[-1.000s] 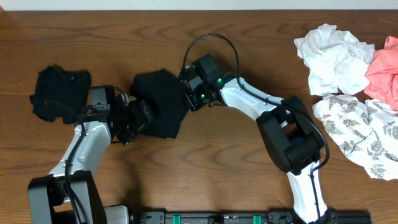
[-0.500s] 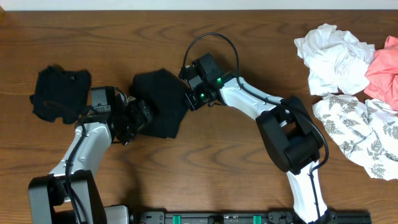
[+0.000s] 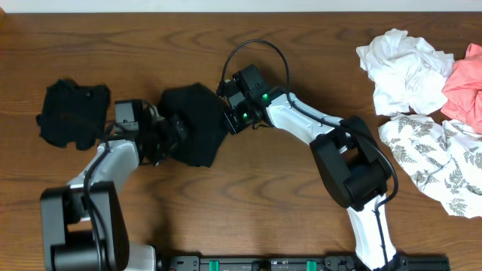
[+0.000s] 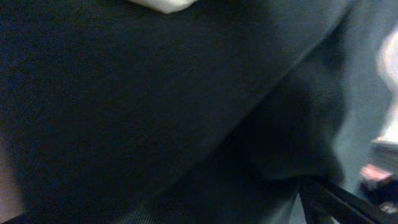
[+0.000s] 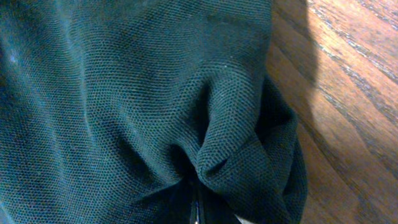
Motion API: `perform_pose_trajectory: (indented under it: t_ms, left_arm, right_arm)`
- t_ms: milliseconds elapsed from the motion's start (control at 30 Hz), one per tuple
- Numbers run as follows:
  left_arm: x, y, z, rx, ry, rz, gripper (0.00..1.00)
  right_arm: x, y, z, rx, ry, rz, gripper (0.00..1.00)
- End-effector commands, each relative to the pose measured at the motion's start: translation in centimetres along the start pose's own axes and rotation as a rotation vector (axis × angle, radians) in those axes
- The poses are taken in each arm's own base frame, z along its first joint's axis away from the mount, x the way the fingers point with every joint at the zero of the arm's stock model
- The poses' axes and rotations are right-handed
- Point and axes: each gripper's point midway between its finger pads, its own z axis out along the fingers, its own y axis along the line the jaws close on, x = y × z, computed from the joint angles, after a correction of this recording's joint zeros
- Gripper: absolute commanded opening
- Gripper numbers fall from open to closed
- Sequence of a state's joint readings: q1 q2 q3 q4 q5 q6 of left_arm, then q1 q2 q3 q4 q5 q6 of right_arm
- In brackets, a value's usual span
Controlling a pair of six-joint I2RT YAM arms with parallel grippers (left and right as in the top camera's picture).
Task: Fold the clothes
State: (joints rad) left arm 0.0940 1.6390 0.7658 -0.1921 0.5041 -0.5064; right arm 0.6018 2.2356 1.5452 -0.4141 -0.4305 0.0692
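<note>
The robot's left hand should next take hold of the bunched black shirt by its side facing the other black fabric, to stack it there folded.
The black shirt [image 3: 197, 124] lies bunched in the middle of the table, and more black fabric [image 3: 71, 113] shows to the left of my left arm. My right gripper [image 3: 226, 117] is shut on the shirt's right edge. In the right wrist view a fold of dark fabric [image 5: 236, 155] is pinched into the jaws [image 5: 196, 208]. My left gripper [image 3: 169, 135] is open and pushed against the shirt's left side. Black cloth [image 4: 155, 112] fills the left wrist view, with a white tag [image 4: 163, 5] at the top. Only a dark finger [image 4: 339, 202] shows at the lower right.
A crumpled white garment [image 3: 403, 68], a pink one [image 3: 467, 83] and a leaf-print one [image 3: 437, 162] are piled at the right end of the wooden table [image 3: 263, 196]. The right arm's cable [image 3: 256, 49] loops above the shirt.
My left arm has swung up and to the right, bringing its gripper closer into the shirt's left side. The right gripper has closed the last bit on the fold.
</note>
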Motion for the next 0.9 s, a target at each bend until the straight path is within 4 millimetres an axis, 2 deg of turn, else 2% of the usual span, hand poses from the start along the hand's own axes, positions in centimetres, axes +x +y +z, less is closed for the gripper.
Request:
perform_pose_trajectory:
  t_ms: [0, 100, 133, 200, 300, 333, 367, 500, 567, 700, 867]
  left_arm:
    - [2.6, 1.2, 3.1, -0.003, 0.100, -0.017, 0.98]
    - [2.9, 1.0, 4.0, 0.001, 0.111, -0.039, 0.98]
    - [3.0, 0.9, 4.2, 0.000, 0.113, -0.035, 0.89]
    - [3.0, 0.9, 4.2, 0.001, 0.113, -0.034, 0.61]
    - [2.8, 0.9, 4.1, 0.004, 0.107, -0.034, 0.27]
    - [2.8, 0.9, 4.1, 0.004, 0.107, -0.034, 0.11]
    - [2.8, 0.9, 4.1, 0.004, 0.106, -0.034, 0.06]
    - [2.3, 0.3, 3.5, 0.018, 0.085, -0.001, 0.06]
    - [1.8, -0.3, 2.8, 0.026, 0.055, 0.015, 0.06]
    - [0.1, -1.7, 0.3, 0.026, -0.051, 0.059, 0.06]
    - [-2.2, -1.5, -3.5, -0.071, -0.224, 0.086, 0.06]
  right_arm:
    - [3.8, -1.0, 2.8, 0.014, 0.110, 0.051, 0.02]
    - [3.8, -1.0, 2.8, 0.014, 0.110, 0.054, 0.02]
    - [3.9, -1.0, 2.8, 0.014, 0.112, 0.058, 0.02]
    - [3.9, -1.0, 2.8, 0.012, 0.114, 0.059, 0.02]
    - [3.9, -1.0, 2.8, 0.012, 0.114, 0.059, 0.01]
    - [3.9, -1.0, 2.7, 0.012, 0.114, 0.060, 0.01]
    - [3.9, -1.0, 2.7, 0.012, 0.115, 0.060, 0.01]
    - [3.6, -1.3, 2.0, 0.030, 0.113, 0.066, 0.01]
    - [2.7, -1.7, 0.6, 0.057, 0.099, 0.073, 0.01]
    - [-0.2, -3.0, -4.9, 0.154, 0.028, 0.088, 0.01]
    - [-2.7, -4.2, -12.6, 0.245, -0.086, 0.112, 0.01]
